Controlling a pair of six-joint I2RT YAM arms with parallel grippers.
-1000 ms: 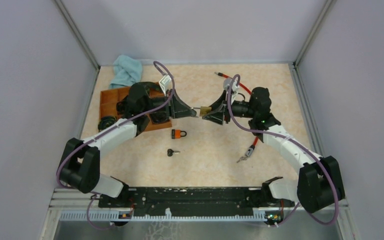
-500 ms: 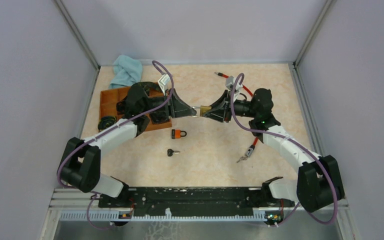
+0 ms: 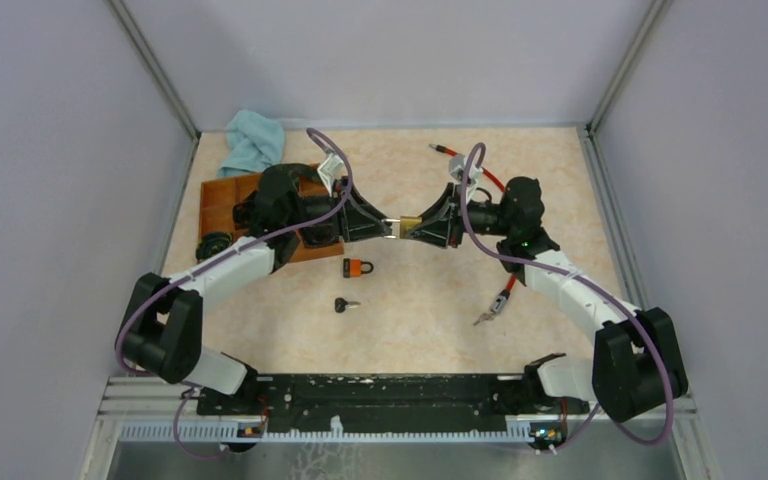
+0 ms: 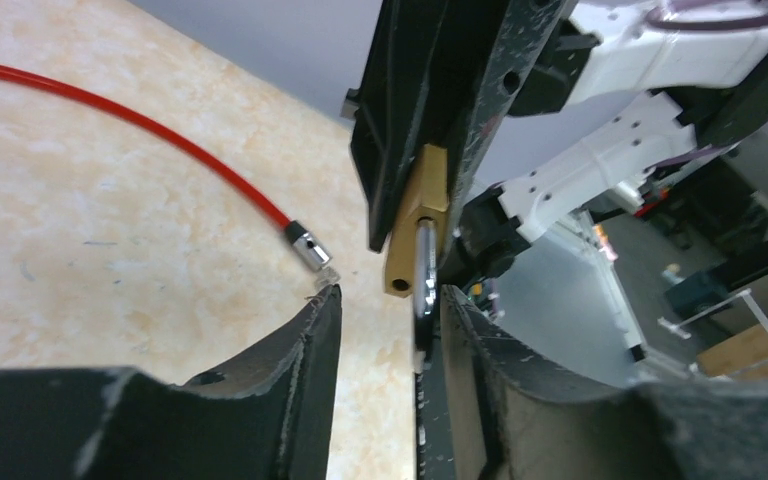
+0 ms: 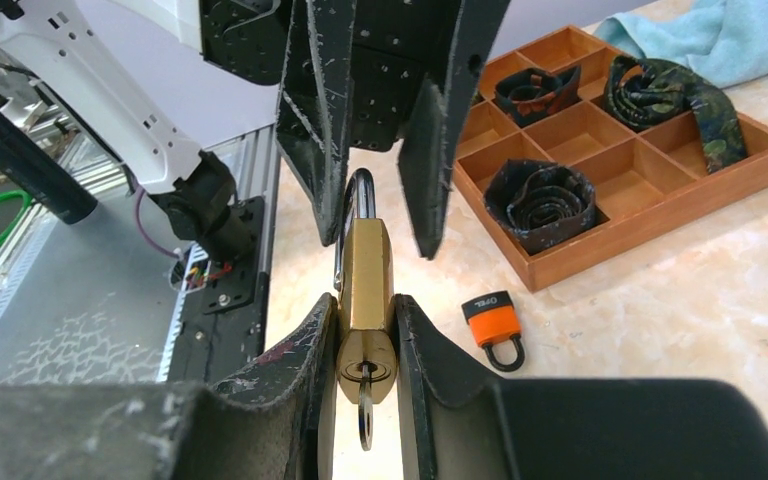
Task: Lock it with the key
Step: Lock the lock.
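The left gripper grabs the brass padlock's steel shackle next, to close it into the padlock's body. That leaves the padlock's key end free.
A brass padlock (image 3: 410, 222) hangs above the table's middle between both grippers. My right gripper (image 3: 418, 226) is shut on its body (image 5: 365, 270), and a key (image 5: 364, 405) sits in the keyhole on the end facing the right wrist camera. The steel shackle (image 5: 358, 195) points at my left gripper (image 3: 390, 226). In the left wrist view the left gripper (image 4: 385, 300) is open, with the shackle (image 4: 425, 270) close to its right finger and the brass body (image 4: 415, 215) just beyond. The left fingers (image 5: 325, 110) straddle the shackle in the right wrist view.
An orange padlock (image 3: 358, 267) and a black-headed key (image 3: 345, 305) lie on the table below the grippers. A wooden compartment tray (image 3: 222, 200) with rolled items and a blue cloth (image 3: 253, 140) are at back left. Red cables (image 3: 480, 170) lie at the right.
The left gripper has opened and the right gripper has closed, both staying nearly in place. The left fingers now reach around the padlock's shackle end. The right gripper has taken hold.
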